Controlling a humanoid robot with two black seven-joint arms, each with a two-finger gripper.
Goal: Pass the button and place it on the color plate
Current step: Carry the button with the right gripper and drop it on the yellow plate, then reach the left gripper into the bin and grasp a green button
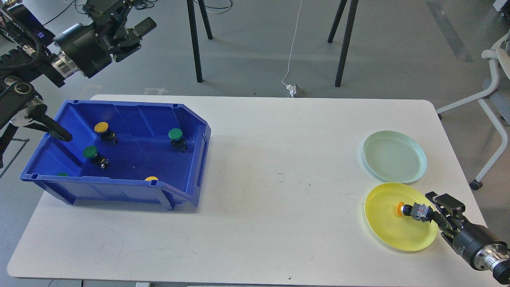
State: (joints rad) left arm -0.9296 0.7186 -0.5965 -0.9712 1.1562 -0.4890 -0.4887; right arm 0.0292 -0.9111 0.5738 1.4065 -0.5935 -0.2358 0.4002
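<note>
My left gripper picks up the button by its end with the cap [90,152] next, which leaves the green-capped button's dark housing [101,162] free for the pass.
A yellow-capped button [410,209] lies on its side on the yellow plate [386,227] at the table's right front. My right gripper [433,208] sits at the plate's right rim, right behind the button, with its jaws spread apart. A pale green plate [394,156] lies just beyond the yellow one. My left gripper [131,22] is open and empty, raised high beyond the table's back left corner. Below it stands a blue bin [187,191] holding a yellow button [101,127], a green button [91,152] and another green button [175,134].
Another yellow cap [151,179] and a green cap [61,174] peek over the bin's front wall. The white table [279,159] stretches between the bin and the plates. Tripod legs [342,44] and a chair [496,79] stand on the floor behind.
</note>
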